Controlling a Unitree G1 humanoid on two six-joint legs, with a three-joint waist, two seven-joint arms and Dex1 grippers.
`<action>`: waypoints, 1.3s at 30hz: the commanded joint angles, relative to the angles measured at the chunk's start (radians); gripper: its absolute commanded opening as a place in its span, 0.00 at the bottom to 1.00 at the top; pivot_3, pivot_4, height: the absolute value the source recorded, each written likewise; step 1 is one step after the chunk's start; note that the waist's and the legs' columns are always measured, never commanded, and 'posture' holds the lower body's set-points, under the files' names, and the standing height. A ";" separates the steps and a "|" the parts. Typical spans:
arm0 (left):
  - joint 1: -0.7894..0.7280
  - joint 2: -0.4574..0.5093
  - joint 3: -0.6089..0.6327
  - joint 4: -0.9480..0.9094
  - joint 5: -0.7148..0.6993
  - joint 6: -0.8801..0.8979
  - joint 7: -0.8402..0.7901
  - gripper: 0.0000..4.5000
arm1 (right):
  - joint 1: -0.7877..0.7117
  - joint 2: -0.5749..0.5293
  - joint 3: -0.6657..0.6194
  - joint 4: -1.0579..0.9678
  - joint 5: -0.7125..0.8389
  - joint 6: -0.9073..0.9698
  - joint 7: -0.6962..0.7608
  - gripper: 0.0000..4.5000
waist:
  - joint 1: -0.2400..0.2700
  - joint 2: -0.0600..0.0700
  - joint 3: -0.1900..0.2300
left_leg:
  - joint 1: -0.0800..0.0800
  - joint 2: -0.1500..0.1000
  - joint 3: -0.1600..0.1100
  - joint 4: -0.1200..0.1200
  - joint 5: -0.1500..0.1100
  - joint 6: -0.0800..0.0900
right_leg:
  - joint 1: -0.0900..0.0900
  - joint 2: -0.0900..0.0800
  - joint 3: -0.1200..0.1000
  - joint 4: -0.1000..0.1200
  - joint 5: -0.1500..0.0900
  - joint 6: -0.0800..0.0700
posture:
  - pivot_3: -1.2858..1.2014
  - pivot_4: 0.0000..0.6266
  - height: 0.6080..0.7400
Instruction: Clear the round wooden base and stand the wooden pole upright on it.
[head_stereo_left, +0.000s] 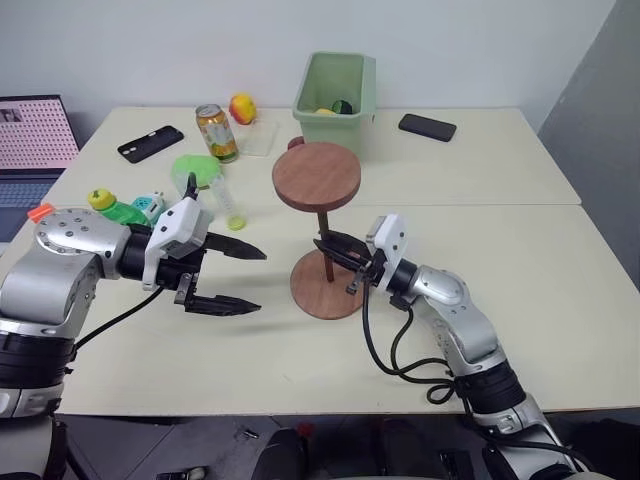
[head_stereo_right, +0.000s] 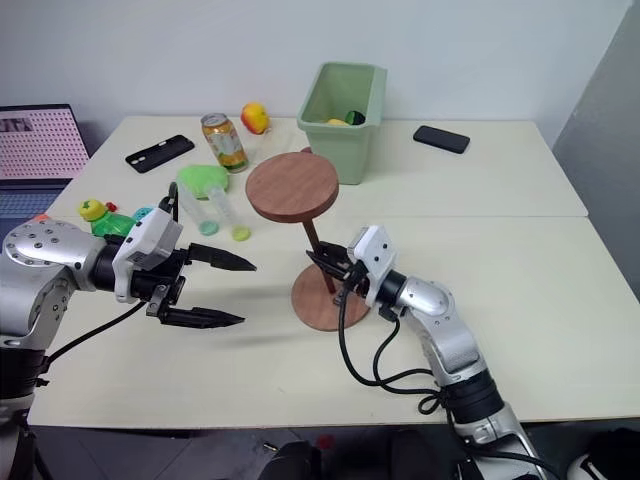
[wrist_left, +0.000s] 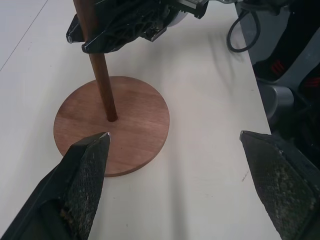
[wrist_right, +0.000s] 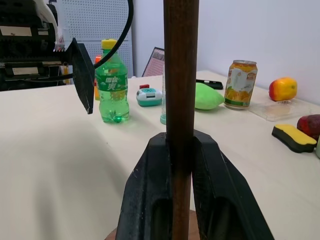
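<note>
My right gripper needs to let go of the pole now. The pole has its lower end (head_stereo_left: 329, 272) in the centre of the round wooden base, so it would stay standing.
The round wooden base (head_stereo_left: 308, 292) lies flat near the middle of the table. The wooden pole (head_stereo_left: 324, 228) stands upright with its lower end in the base's centre hole (wrist_left: 112, 119), and its fixed disc (head_stereo_left: 316, 176) is on top. My right gripper (head_stereo_left: 336, 252) reaches in from the right and is shut on the pole low down; in the right wrist view its fingers (wrist_right: 150, 195) clamp the rod (wrist_right: 181, 75). My left gripper (head_stereo_left: 259, 281) hovers left of the base, open and holding nothing, its fingertips (wrist_left: 85, 165) pointing at the base (wrist_left: 140, 125).
A green bin (head_stereo_left: 337, 90) stands at the back, a black phone (head_stereo_left: 427, 127) to its right. Back left are a drink can (head_stereo_left: 216, 132), a fruit (head_stereo_left: 242, 107), another phone (head_stereo_left: 150, 143), a plump green object (head_stereo_left: 197, 168), a clear tube (head_stereo_left: 227, 202) and a green bottle (head_stereo_left: 115, 208).
</note>
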 joint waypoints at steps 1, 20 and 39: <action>0.013 0.004 0.031 -0.037 -0.017 -0.011 0.010 0.97 | 0.033 -0.020 0.045 0.000 -0.014 0.093 0.011 0.05 | 0.000 0.000 0.000 | 0.000 0.000 0.000 0.000 0.000 0.000 | 0.000 0.000 0.000 0.000 0.000 0.000 | 0.52 0.24 1.00; 0.029 0.007 0.044 -0.056 -0.037 0.000 0.020 0.97 | 0.012 0.002 0.027 -0.065 -0.004 0.141 -0.030 0.56 | -0.001 0.000 0.001 | -0.006 0.000 0.000 -0.011 0.002 -0.003 | -0.008 0.000 0.000 -0.007 0.000 0.000 | 0.52 0.24 1.00; -0.012 0.005 0.026 -0.006 -0.026 0.015 0.008 0.97 | 0.119 -0.415 -0.264 -0.424 0.257 0.412 0.149 0.99 | 0.004 0.000 0.003 | -0.015 -0.001 0.000 -0.009 0.002 -0.003 | -0.012 -0.002 -0.003 -0.008 0.000 0.000 | 0.52 0.24 1.00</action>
